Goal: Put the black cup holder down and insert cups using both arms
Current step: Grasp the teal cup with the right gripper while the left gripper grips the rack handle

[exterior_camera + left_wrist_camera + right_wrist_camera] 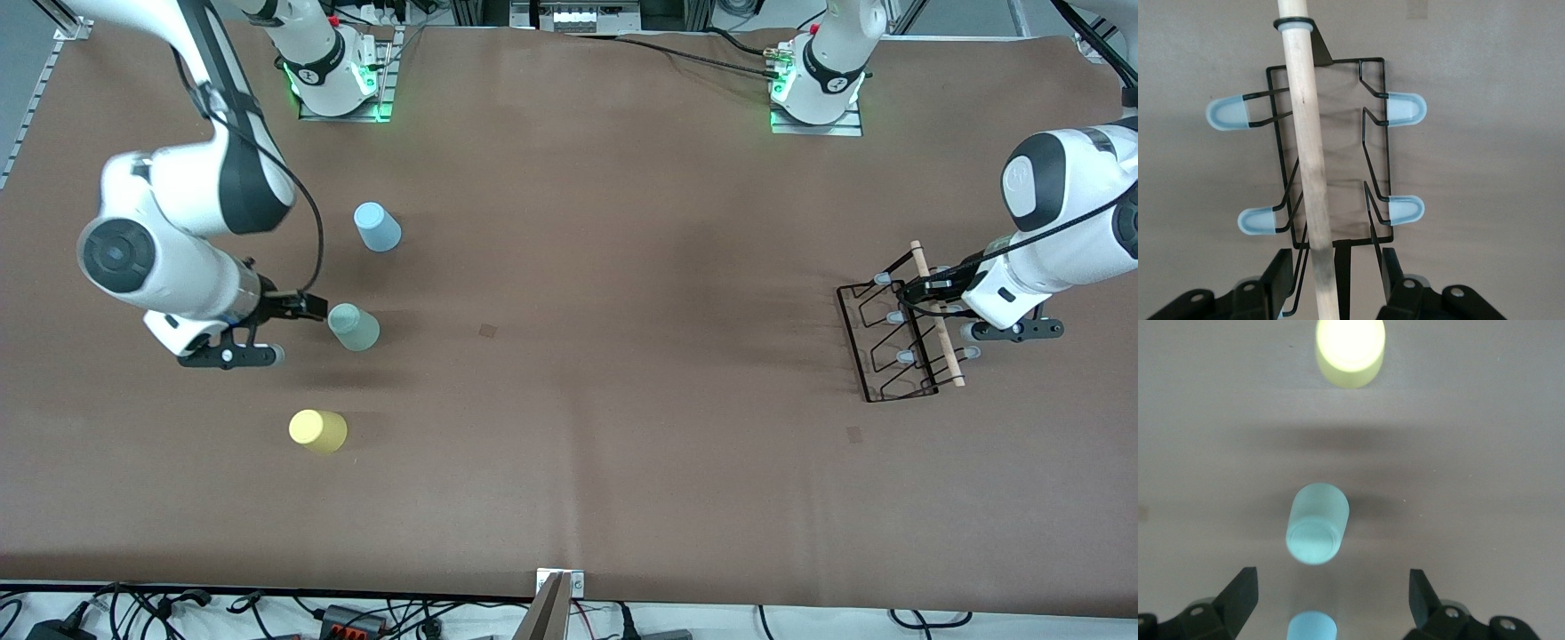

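My right gripper is to grab the grey-green cup by its round side [357,332] next. Then the cup can go into the black cup holder [893,342].
The black cup holder [893,342] stands at the left arm's end of the table, its wooden rod [1308,147] on top and its pale blue-tipped pegs [1405,109] sticking out both ways. My left gripper [1335,270] [925,289] straddles the rod near one end. It is open, with a gap on each side of the rod. My right gripper [307,307] [1331,590] hangs wide open and holds nothing, above the cups at the right arm's end. These are a light blue cup [377,226], a grey-green cup [353,326] [1317,523] and a yellow cup [317,430] [1350,350].
Brown paper covers the table [569,356], and the three cups stand in a loose row, the yellow one nearest the front camera. Cables and a metal bracket [556,604] lie along the table's near edge.
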Tool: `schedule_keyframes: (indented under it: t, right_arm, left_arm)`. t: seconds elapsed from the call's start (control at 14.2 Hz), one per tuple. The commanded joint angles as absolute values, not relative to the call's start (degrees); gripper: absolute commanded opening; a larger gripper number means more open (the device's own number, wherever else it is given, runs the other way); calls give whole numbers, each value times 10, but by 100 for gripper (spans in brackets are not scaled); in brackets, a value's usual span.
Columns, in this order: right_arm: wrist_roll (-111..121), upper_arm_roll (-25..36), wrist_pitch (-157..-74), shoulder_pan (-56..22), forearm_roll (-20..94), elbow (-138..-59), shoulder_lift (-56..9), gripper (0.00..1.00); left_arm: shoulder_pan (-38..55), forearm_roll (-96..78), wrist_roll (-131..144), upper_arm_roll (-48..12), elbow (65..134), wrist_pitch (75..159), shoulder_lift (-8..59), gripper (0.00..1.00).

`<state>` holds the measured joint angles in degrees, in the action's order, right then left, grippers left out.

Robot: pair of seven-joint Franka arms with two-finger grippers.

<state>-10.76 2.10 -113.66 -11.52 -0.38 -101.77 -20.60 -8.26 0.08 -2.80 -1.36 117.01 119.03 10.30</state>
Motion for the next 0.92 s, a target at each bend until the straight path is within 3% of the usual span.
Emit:
schedule_keyframes:
  t: [0.0,0.07,0.14,0.35,0.42,0.71,0.85]
  right_arm:
    - [-141,21,-1187,-119,5,-1066,-207,100]
    - [-155,21,-1197,-119,35,-1075,-209,100]
    - [-165,22,-1198,-115,66,-1074,-215,100]
    - [-167,22,-1206,-120,70,-1074,-233,100]
    - [-168,22,-1206,-121,70,-1074,-240,100]
    - [-171,22,-1213,-120,87,-1073,-265,100]
    - [-171,22,-1213,-120,93,-1072,-269,100]
  left_arm:
    - [-93,11,-39,-16,1178,1208,105,45]
    - [-98,11,-40,-16,1178,1213,109,45]
    - [-99,11,-40,-16,1178,1213,110,38]
    - [-98,10,-35,-17,1176,1214,109,5]
    - [-98,10,-33,-16,1174,1214,110,1]
    - [-92,-39,-23,-25,1151,1207,109,0]
    - [-84,-52,-4,-63,1130,1184,109,0]
